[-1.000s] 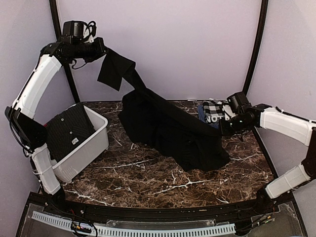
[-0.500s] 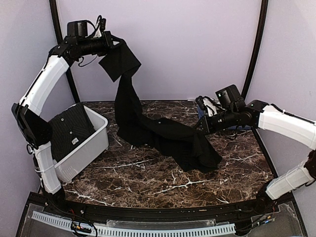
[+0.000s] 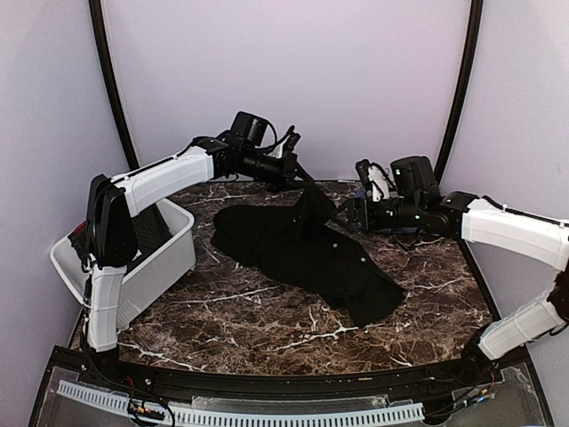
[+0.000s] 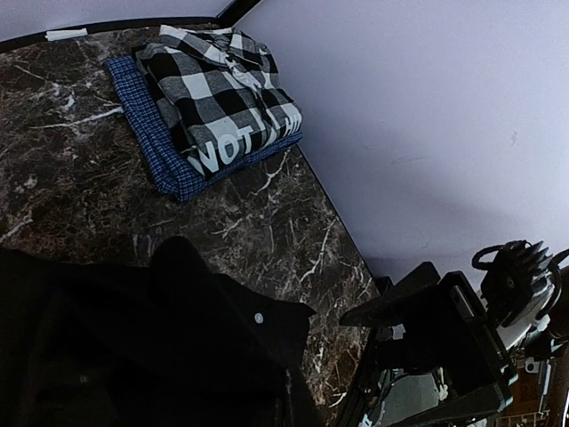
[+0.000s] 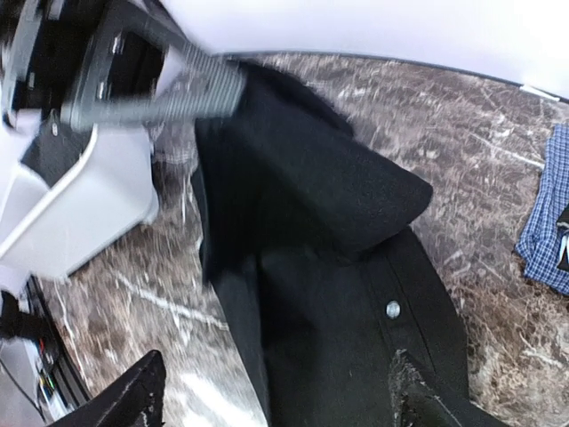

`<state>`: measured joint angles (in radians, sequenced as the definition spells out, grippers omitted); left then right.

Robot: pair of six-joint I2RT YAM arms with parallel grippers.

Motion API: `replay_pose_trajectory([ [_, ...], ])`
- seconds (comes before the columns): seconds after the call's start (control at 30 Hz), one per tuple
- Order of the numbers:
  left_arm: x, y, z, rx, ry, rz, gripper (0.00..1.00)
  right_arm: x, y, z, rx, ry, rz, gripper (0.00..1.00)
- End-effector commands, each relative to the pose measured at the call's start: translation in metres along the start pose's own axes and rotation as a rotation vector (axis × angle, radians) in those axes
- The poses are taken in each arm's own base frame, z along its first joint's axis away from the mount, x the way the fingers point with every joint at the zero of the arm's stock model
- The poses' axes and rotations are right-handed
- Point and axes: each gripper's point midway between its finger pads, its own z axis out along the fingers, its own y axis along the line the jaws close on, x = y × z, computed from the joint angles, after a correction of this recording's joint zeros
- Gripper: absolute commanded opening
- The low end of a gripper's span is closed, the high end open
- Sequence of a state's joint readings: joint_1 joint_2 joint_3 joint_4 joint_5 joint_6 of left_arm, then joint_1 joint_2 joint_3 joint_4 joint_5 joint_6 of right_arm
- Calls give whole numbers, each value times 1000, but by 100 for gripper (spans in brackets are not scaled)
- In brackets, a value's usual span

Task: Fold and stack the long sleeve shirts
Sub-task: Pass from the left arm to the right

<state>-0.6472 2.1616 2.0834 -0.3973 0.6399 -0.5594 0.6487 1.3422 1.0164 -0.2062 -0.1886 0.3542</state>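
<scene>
The robot will grab the black long sleeve shirt [image 3: 302, 253] by its top, beside the left gripper, with its right gripper, so the left gripper can then let go and help spread the shirt for folding.
A black long sleeve shirt [image 3: 302, 253] lies spread across the middle of the table, with small pale buttons [image 5: 392, 309] showing. One part of it is pulled up into a peak [image 3: 311, 203] under my left gripper [image 3: 298, 178], which is shut on the cloth. My right gripper [image 3: 354, 213] hovers just right of that peak, open. Its fingertips [image 5: 138, 396] stand wide apart over the shirt [image 5: 338, 294] and hold nothing. The folded checked shirt lettered "NOT" [image 4: 218, 98] rests on a blue checked layer at the back right corner.
A white plastic bin [image 3: 147, 271] stands at the left, partly behind my left arm, with dark cloth [image 3: 163, 227] inside. The right arm's wrist [image 4: 436, 338] sits close to the left gripper. Back walls lie right behind the stack.
My left arm swung down from high at the back left to the table's middle, lowering the black shirt. My right gripper let go of the shirt and opened.
</scene>
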Motion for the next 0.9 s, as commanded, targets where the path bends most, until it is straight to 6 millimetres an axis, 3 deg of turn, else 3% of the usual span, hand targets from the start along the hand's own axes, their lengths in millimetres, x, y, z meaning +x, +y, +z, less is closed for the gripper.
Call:
replay_pose_trajectory([
  [0.0,-14,-52,-14,153,-50,60,0,-47,6,1,4,-218,-31,90],
  [0.3,5,-71,-3,215,3,68,0,-55,8,25,-14,-226,-141,96],
  [0.53,18,-106,-5,345,57,102,0,-58,-7,39,64,-233,-179,96],
  [0.63,20,-118,-11,373,61,118,0,-65,-9,41,81,-263,-184,91],
  [0.7,16,-120,-14,365,44,125,0,-68,-5,42,59,-276,-189,79],
  [0.87,5,-119,-21,295,-11,150,0,-75,0,42,40,-287,-174,17],
])
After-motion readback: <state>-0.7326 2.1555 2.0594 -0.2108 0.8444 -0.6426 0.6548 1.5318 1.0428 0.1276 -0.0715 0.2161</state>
